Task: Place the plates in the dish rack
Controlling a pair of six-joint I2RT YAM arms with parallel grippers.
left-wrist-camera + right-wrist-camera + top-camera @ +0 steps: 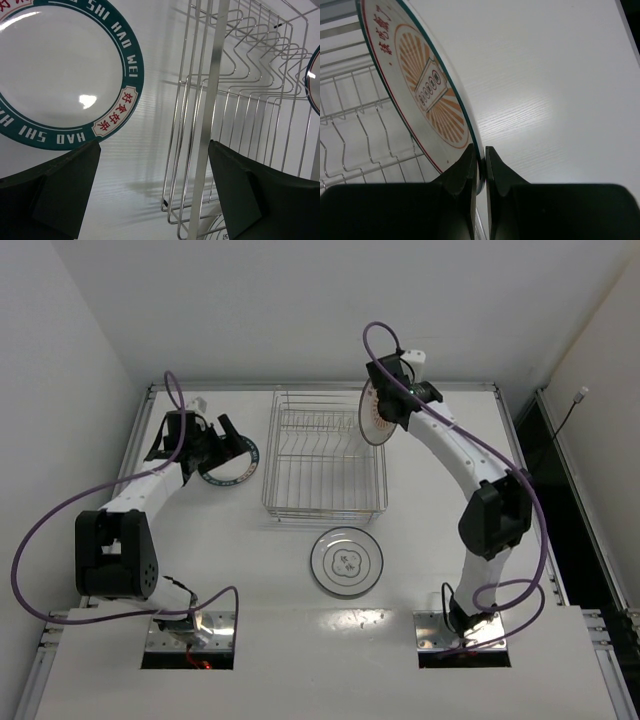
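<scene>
I should keep the orange sunburst plate [376, 414] in my right gripper and first lower it about 6 cm and move it about 5 cm to the left, until it is between the rack's wires. The plate hangs tilted above them, so it would fall if I opened now.
The silver wire dish rack [322, 455] stands at the table's middle back; it also shows in the left wrist view [235, 100]. My right gripper [398, 390] is shut on the rim of the orange sunburst plate [376, 414], holding it on edge over the rack's right end; in the right wrist view the fingers [481, 160] pinch the plate [422, 85]. The blue-rimmed plate [232, 462] lies flat left of the rack, under my open left gripper [215, 445]; it fills the upper left of the left wrist view [65, 75]. The grey-ring plate [346, 561] lies flat in front of the rack.
White walls enclose the table on the left and back. The arm bases sit at the near edge [190, 625]. Purple cables loop from both arms.
</scene>
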